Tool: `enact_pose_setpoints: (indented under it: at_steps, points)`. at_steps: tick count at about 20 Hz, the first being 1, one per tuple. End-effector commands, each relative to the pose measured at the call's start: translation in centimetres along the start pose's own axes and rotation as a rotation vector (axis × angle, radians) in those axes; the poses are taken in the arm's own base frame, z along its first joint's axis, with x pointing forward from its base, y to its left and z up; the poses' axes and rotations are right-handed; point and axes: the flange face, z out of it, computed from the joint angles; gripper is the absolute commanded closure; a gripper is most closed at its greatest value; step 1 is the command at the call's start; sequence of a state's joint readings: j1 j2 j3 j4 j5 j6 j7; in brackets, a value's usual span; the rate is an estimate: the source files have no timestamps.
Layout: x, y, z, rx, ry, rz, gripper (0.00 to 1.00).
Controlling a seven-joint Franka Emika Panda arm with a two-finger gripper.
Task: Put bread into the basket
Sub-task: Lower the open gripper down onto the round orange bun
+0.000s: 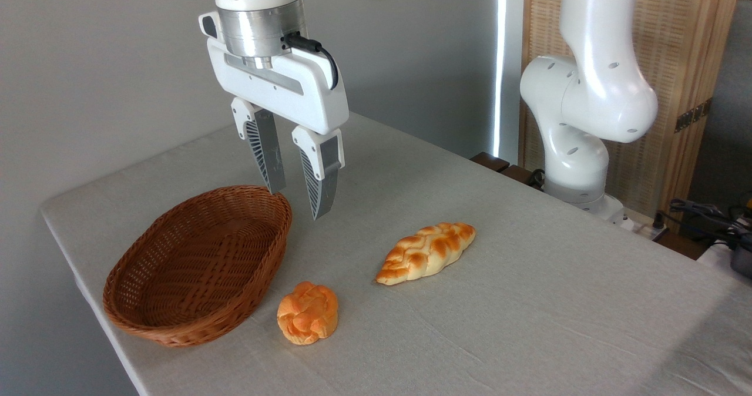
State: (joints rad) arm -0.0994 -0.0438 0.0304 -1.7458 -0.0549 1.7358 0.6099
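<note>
I should next pick up the bread [308, 313] with my gripper by its rounded sides, so that I can put it into the wicker basket [201, 269].
The bread [308, 313], a small round orange-golden knotted bun, lies on the table near the front, just right of the basket [200, 264]. That basket is oval, brown woven wicker, and holds nothing. My gripper [295, 204] hangs open in the air above the basket's far right rim, well behind and above the bun. Nothing sits between its fingers.
A longer braided, pointed-oval loaf [426, 252] lies right of the bun, toward the table's middle. The arm's white base [578, 143] stands at the back right. The table's left edge [88, 290] runs close beside the basket. Cables [705, 214] lie at far right.
</note>
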Motion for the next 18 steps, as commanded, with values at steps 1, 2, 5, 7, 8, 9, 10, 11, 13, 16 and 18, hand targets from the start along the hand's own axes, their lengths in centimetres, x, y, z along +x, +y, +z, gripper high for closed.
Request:
enact_pose_setpoints:
  at_steps: [1, 2, 5, 7, 8, 9, 10, 11, 13, 16, 18]
  points:
    - [-0.8, -0.4, 0.7, -0.033, -0.032, 0.089, 0.0]
    - [-0.7, -0.4, 0.7, -0.026, -0.023, 0.091, 0.0]
    - [-0.5, -0.5, 0.8, -0.012, -0.005, 0.09, 0.0]
    - [-0.5, -0.6, 1.6, -0.002, 0.002, 0.12, 0.0]
    - [-0.6, -0.6, 2.3, 0.007, 0.007, 0.161, 0.0]
    - [-0.7, -0.8, 3.2, 0.016, 0.016, 0.196, 0.0]
    - [-0.8, -1.1, 3.9, 0.026, 0.026, 0.221, 0.0]
    - [-1.0, -1.4, 4.9, 0.032, 0.031, 0.232, 0.0]
    - [-1.3, -1.7, 7.2, 0.049, 0.045, 0.237, 0.0]
    - [-1.7, -1.8, 10.0, 0.07, 0.061, 0.262, 0.0]
    - [-2.5, -2.5, 11.5, 0.081, 0.068, 0.265, 0.0]
